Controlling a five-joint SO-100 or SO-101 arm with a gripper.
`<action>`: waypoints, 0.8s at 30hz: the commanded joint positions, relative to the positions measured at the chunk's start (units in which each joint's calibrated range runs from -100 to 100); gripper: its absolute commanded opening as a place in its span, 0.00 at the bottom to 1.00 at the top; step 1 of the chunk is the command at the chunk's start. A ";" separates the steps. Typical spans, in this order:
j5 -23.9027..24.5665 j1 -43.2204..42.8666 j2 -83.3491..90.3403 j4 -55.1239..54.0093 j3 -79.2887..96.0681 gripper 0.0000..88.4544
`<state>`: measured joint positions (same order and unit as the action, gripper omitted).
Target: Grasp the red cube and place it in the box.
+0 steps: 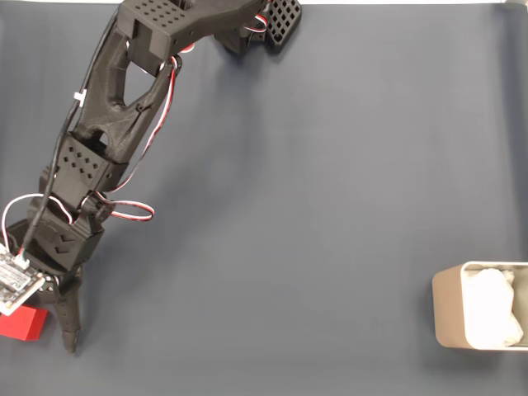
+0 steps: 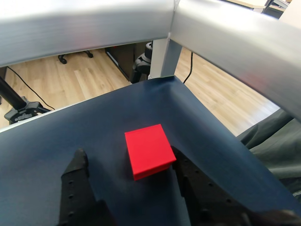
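Next, my gripper grabs the red cube (image 1: pixel 23 323) by its flat sides to place the cube in the box.
The red cube (image 1: pixel 23 323) lies on the dark cloth at the far lower left of the fixed view, half under the wrist camera board. My gripper (image 1: pixel 37 330) is lowered around it, and one black finger (image 1: pixel 69 330) shows just right of the cube. In the wrist view the red cube (image 2: pixel 148 150) sits between the spread fingers of the gripper (image 2: pixel 131 160), close against the right finger (image 2: pixel 195 181) and apart from the left one. The gripper is open. The box (image 1: pixel 448 309), beige with a white lining, stands at the lower right edge of the fixed view, far from the arm.
The arm's base (image 1: pixel 264 29) is at the top middle of the fixed view. The dark blue cloth (image 1: pixel 313 206) covers the table. In the wrist view the table's corner (image 2: pixel 171 82) and an aluminium frame (image 2: pixel 160 61) are just beyond the cube.
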<state>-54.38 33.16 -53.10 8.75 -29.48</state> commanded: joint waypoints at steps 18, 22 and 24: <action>0.34 -0.63 7.35 -0.23 1.28 0.27; 0.63 -0.70 7.52 -0.80 0.92 0.26; 0.78 -0.77 7.78 -0.80 0.92 0.26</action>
<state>-54.09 33.16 -50.93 8.75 -27.40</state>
